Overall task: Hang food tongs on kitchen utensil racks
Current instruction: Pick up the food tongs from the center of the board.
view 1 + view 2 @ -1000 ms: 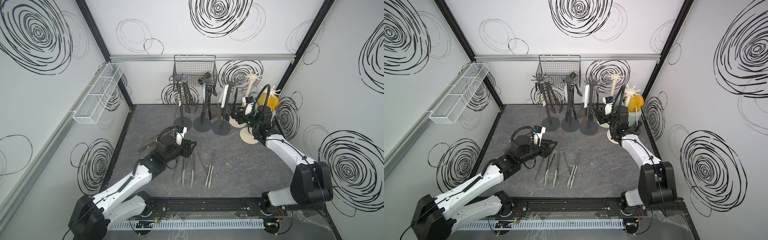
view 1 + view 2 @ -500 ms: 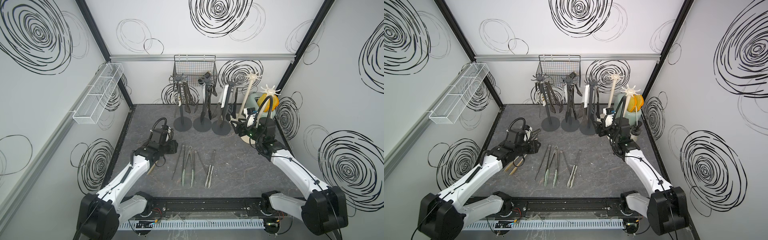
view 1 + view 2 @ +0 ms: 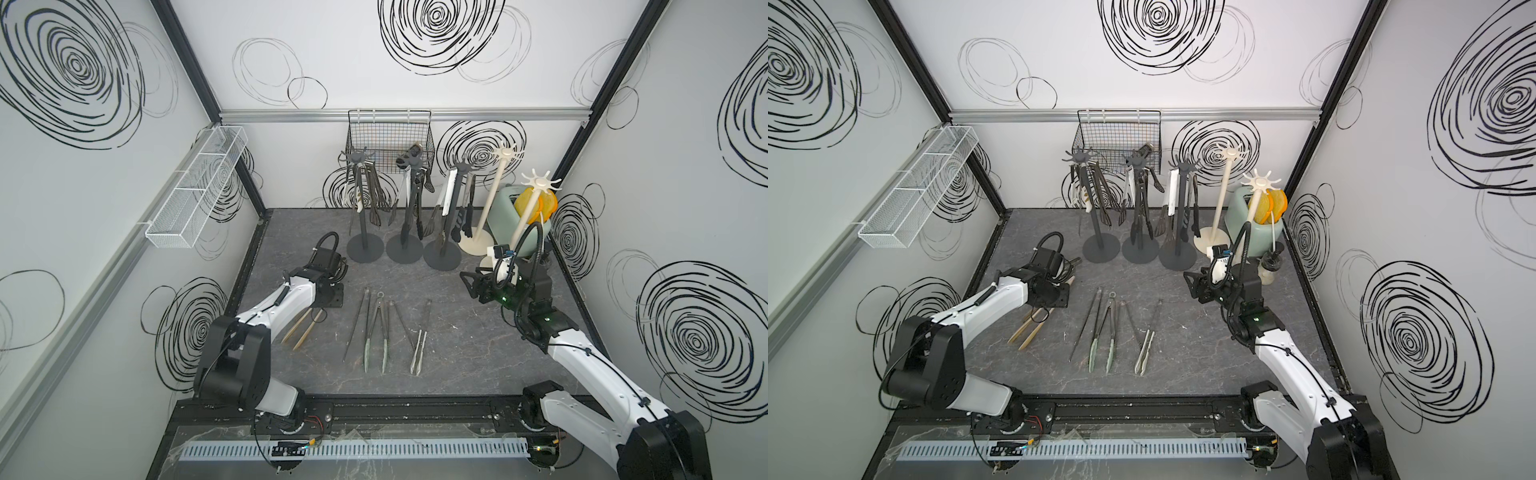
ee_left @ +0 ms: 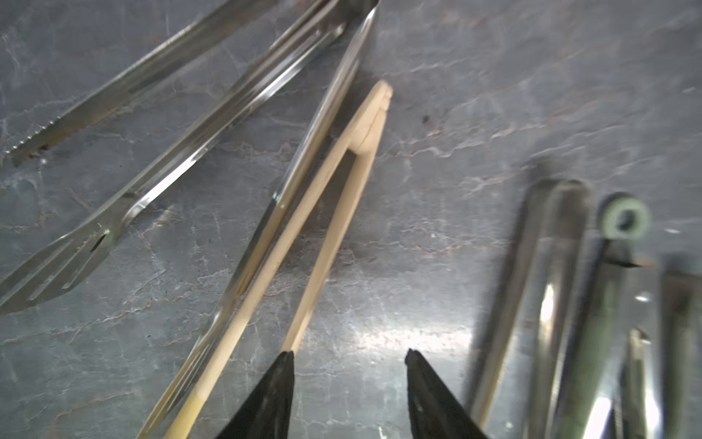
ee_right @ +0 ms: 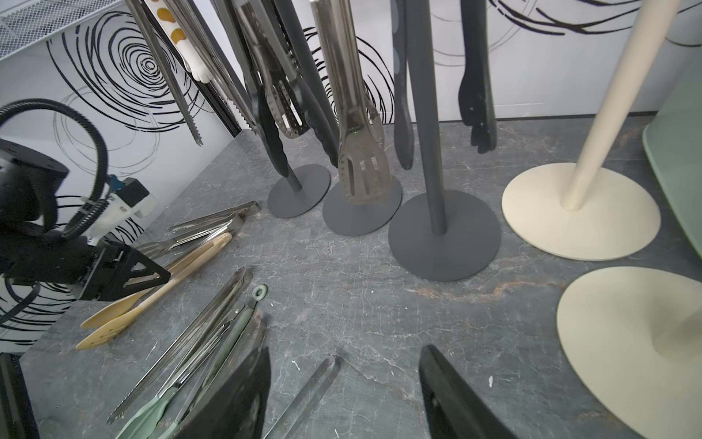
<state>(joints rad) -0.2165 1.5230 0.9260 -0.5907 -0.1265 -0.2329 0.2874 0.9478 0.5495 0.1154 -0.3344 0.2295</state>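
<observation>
My left gripper grabs the beige tongs by one arm next, away from the joined end, which leaves that end free to hang.
Three dark grey kitchen utensil racks [image 3: 365, 249] [image 3: 405, 249] [image 3: 442, 257] stand at the back with food tongs [image 3: 376, 195] hanging on their hooks. Two cream racks [image 3: 505, 153] [image 3: 540, 181] stand bare at the right. Several tongs lie on the floor: slim steel ones [image 3: 355, 324], a green-tipped pair [image 3: 376, 328], a cream-tipped pair [image 3: 419, 353] and beige tongs [image 3: 305, 328]. My left gripper [image 4: 349, 355] is open low over the floor, the beige tongs [image 4: 334, 213] just beside one finger. My right gripper [image 5: 345, 351] is open above a steel tong end [image 5: 326, 370], in front of the racks.
A black wire basket [image 3: 388, 133] hangs on the back wall and a white mesh tray [image 3: 195, 195] on the left wall. A pale green container [image 3: 503, 203] with orange pieces stands in the back right corner. A small jar [image 3: 1268, 266] sits by my right arm.
My left gripper has drawn back to the left, over the beige tongs. My right gripper has come away from the cream racks toward the floor's middle, its jaws wider.
</observation>
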